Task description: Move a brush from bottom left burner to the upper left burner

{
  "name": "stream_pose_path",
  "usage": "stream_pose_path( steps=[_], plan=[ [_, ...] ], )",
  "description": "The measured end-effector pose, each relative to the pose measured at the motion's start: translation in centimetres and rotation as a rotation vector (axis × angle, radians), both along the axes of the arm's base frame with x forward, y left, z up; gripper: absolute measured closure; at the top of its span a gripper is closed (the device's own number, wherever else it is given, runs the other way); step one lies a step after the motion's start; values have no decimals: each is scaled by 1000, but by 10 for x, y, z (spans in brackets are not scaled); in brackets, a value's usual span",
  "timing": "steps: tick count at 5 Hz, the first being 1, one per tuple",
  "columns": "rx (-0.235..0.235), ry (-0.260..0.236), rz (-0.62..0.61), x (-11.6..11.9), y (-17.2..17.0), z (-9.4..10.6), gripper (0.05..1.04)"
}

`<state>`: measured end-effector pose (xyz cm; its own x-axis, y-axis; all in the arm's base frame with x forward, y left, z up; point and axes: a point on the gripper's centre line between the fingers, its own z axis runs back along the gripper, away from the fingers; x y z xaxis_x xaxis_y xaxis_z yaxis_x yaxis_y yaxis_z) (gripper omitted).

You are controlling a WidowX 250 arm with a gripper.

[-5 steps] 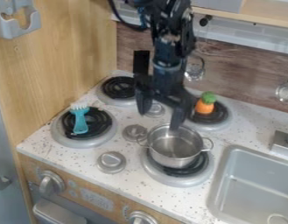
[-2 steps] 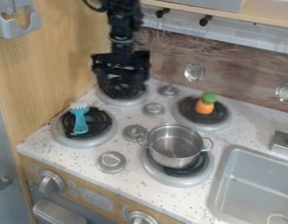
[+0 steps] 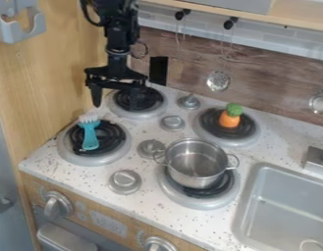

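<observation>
I'll grab the teal brush (image 3: 90, 134) by its bristle end next, for the upper left burner.
The gripper (image 3: 115, 102) hangs over the upper left burner (image 3: 137, 102), its two fingers spread wide with nothing between them. A teal brush (image 3: 90, 134) lies on the bottom left burner (image 3: 78, 156), its pale bristles toward the back and its handle end toward the front. The gripper is behind and above the brush, slightly to its right, and apart from it.
A metal pot (image 3: 197, 165) stands on the front right burner. On the back right burner is an orange toy carrot (image 3: 229, 116) with a green top. Stove knobs (image 3: 125, 181) stand between the burners. A wooden wall (image 3: 49, 68) rises at the left, and a sink (image 3: 285, 206) is at the right.
From above the middle of the stove, the gripper has moved left to over the upper left burner, turning on the way. The brush, pot and carrot have stayed put.
</observation>
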<state>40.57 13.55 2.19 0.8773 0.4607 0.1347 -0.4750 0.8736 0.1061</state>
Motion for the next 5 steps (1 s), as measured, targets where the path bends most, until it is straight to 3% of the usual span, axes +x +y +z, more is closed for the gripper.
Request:
stream_pose_path(
  steps=[1,2,3,5],
  plan=[
    [-3,36,46,3,18,-15,85],
    [21,103,74,4,32,-29,85],
    [38,117,85,3,37,-26,85],
    [22,134,182,-16,65,-30,85]
  ],
)
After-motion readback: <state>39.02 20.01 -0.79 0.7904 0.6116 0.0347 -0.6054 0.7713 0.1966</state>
